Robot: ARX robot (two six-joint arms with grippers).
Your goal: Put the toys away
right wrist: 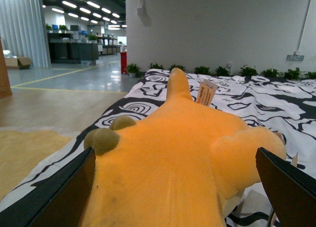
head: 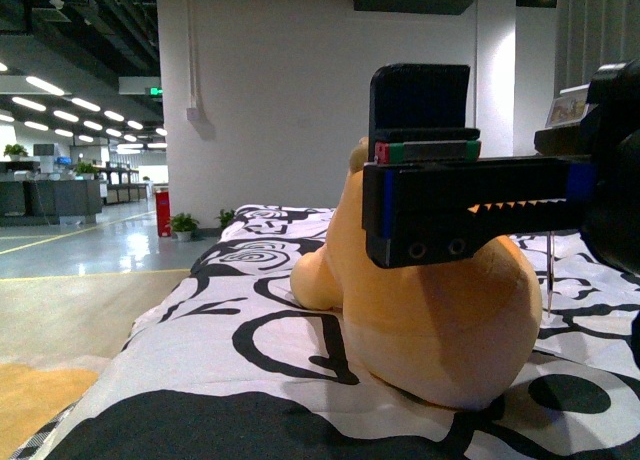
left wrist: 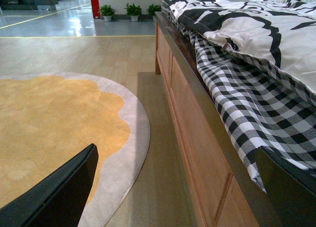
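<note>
My right gripper needs to take hold of the plush animal (head: 430, 320) next by its orange body, beside the brownish nubs, so that the toys get put away.
The toy is a plump orange-yellow plush animal (head: 430, 320) lying on a bed's black-and-white patterned cover (head: 200, 350). In the right wrist view the plush (right wrist: 168, 168) fills the foreground, showing two brownish nubs (right wrist: 101, 139) and a paper tag (right wrist: 206, 93). My right gripper (right wrist: 173, 192) is open, one black finger on each side of the plush body. In the front view the right gripper (head: 425, 205) hangs just over the plush. My left gripper (left wrist: 173, 197) is open and holds nothing, low beside the bed's side.
A wooden bed frame (left wrist: 197, 153) with a checked sheet (left wrist: 247, 98) hanging over it runs beside the left gripper. A round yellow rug (left wrist: 49, 128) lies on the floor. Potted plants (head: 183, 223) and a red bin (head: 163, 213) stand by the far wall.
</note>
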